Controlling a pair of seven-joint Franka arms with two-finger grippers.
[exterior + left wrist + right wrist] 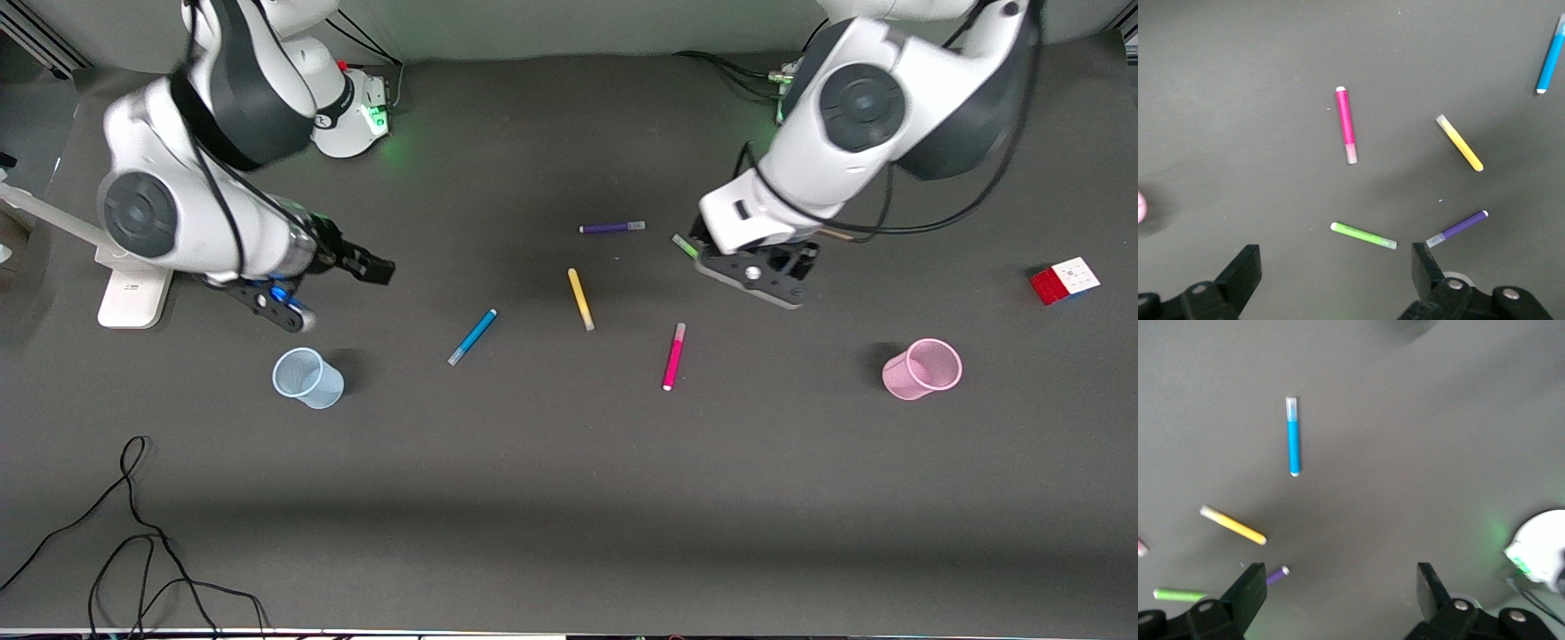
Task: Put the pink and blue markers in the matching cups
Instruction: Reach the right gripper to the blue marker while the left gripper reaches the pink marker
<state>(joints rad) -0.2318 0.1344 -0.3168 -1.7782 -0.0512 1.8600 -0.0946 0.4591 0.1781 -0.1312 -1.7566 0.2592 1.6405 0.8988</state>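
My right gripper should next take hold of the plain barrel end [490, 316], so that the blue marker's clear cap [456, 356] stays free to drop into the blue cup.
The pink marker [674, 356] and the blue marker [472, 337] lie flat near the table's middle. The pale blue cup [308, 378] stands toward the right arm's end. The light pink cup [923, 368] stands toward the left arm's end. My left gripper [772, 263] hovers open and empty over the green marker [685, 245]. Its wrist view shows the pink marker [1346, 125] and the blue marker [1550, 57] ahead of the gripper [1335, 273]. My right gripper [360, 263] hovers open and empty over bare table between the blue cup and its base. Its wrist view shows the blue marker [1293, 436] ahead of the gripper [1341, 593].
A yellow marker [581, 299] lies between the blue and pink markers. A purple marker [612, 228] lies farther from the camera. A colour cube [1064, 280] sits at the left arm's end. A white stand [133, 298] sits at the right arm's end. Black cables [133, 533] lie near the front edge.
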